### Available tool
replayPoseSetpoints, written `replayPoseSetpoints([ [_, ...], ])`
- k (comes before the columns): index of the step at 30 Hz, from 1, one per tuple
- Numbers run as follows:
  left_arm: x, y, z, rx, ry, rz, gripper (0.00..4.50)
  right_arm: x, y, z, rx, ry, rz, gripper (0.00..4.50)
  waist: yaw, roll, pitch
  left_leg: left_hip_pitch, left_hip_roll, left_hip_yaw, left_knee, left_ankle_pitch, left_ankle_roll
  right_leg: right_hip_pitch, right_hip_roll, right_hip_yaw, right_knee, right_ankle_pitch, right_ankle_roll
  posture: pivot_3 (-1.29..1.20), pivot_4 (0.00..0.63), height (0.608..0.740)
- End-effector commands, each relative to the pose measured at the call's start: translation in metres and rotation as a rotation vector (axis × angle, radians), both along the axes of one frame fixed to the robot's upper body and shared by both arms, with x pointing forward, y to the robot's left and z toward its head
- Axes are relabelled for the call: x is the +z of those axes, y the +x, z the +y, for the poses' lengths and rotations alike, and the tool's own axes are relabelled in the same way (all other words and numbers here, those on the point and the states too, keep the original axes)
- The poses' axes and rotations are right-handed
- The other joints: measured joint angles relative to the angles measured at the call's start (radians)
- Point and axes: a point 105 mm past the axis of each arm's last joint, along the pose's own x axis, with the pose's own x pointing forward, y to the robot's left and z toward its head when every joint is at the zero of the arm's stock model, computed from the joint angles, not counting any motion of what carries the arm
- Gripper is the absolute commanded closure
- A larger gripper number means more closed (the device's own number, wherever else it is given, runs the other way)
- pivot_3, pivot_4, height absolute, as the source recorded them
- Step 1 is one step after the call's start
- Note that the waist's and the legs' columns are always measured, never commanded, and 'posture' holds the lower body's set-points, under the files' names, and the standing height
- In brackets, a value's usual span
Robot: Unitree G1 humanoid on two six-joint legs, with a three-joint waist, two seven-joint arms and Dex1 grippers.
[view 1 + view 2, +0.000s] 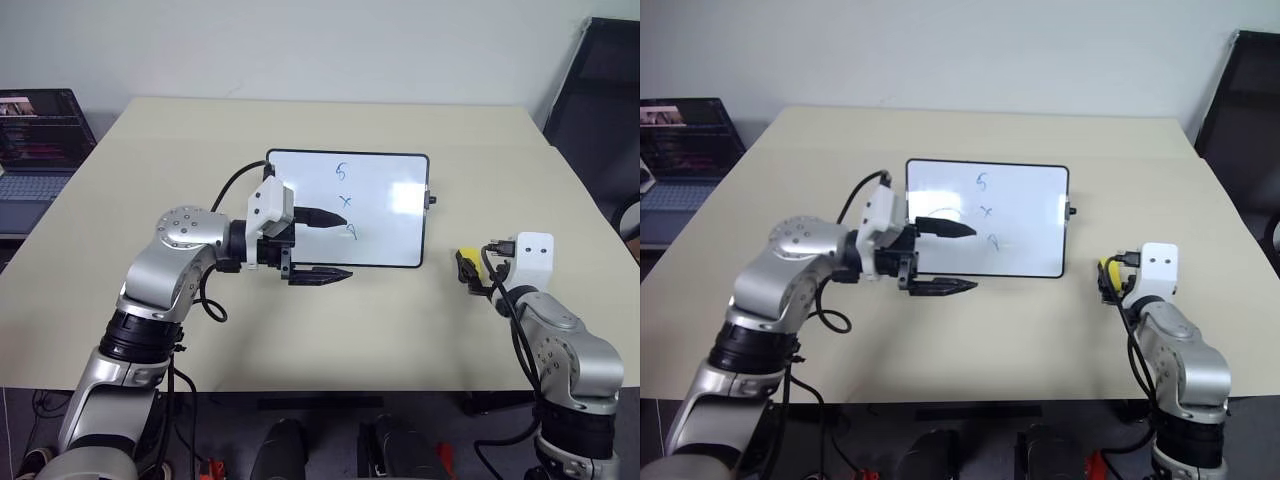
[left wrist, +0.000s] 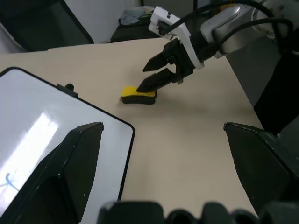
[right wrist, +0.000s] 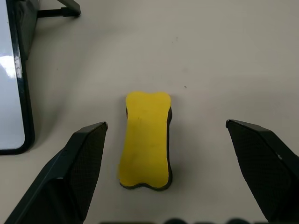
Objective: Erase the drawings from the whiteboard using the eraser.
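Observation:
The robot's right gripper isn't ready to close on the yellow eraser (image 3: 145, 147) yet and should move lower first. Its fingers are above the eraser, so they would miss if they closed now.
The whiteboard (image 1: 390, 235) stands at the table's middle, with the blue drawings (image 1: 345, 201) in a column: a "5", an "x" and a "9". My left gripper (image 1: 335, 246) hovers in front of the board's lower left part, pointing right, open and empty, one fingertip close to the lowest mark. The yellow eraser (image 3: 145, 147) with its dark underside lies on the table to the right of the board. My right gripper (image 3: 166, 125) is open around it, one finger on each side, neither touching it. From the left wrist view the eraser (image 2: 138, 94) sits just under the right gripper (image 2: 149, 73).
An open laptop (image 1: 35, 140) stands off the table's far left corner and a black chair (image 1: 600, 100) at the far right. The beige table (image 1: 330, 340) is bare in front of the board. A small black knob (image 1: 432, 199) sticks out of the board's right side.

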Motion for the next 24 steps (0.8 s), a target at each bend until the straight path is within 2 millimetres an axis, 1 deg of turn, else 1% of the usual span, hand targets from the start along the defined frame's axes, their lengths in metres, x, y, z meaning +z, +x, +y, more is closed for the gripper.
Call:
replayPoseSetpoints([
  [1,0.005,-0.001,-0.003,-0.025,0.004,-0.037,0.0,0.016,0.008,0.001,0.006,0.009,-0.079,0.04,0.0,0.0,0.0,0.0,0.0,0.0,0.0,0.0,0.0,0.0,0.0,0.0,0.0,0.0,0.0,0.0,0.15,0.74],
  [6,-0.004,0.004,0.003,-0.007,0.011,-0.02,0.0,0.005,0.018,0.001,0.0,-0.008,-0.06,0.04,0.0,0.0,0.0,0.0,0.0,0.0,0.0,0.0,0.0,0.0,0.0,0.0,0.0,0.0,0.0,0.0,0.15,0.74],
  [13,-0.013,0.013,0.013,0.027,0.007,-0.018,0.0,-0.001,0.02,-0.003,0.004,-0.005,-0.042,0.04,0.0,0.0,0.0,0.0,0.0,0.0,0.0,0.0,0.0,0.0,0.0,0.0,0.0,0.0,0.0,0.0,0.15,0.74],
  [19,-0.021,0.015,0.019,0.036,0.011,-0.02,0.0,-0.011,0.019,-0.001,0.013,0.023,-0.01,0.04,0.0,0.0,0.0,0.0,0.001,0.0,0.0,0.0,0.0,0.0,0.0,0.0,0.001,0.001,-0.001,0.0,0.15,0.74],
  [24,-0.024,0.016,0.021,0.043,0.009,-0.023,0.0,-0.014,0.019,0.001,0.018,0.017,0.006,0.04,0.0,0.0,0.0,0.0,0.001,0.0,0.0,0.0,0.0,0.0,0.0,0.0,0.001,0.001,-0.002,0.0,0.15,0.74],
])
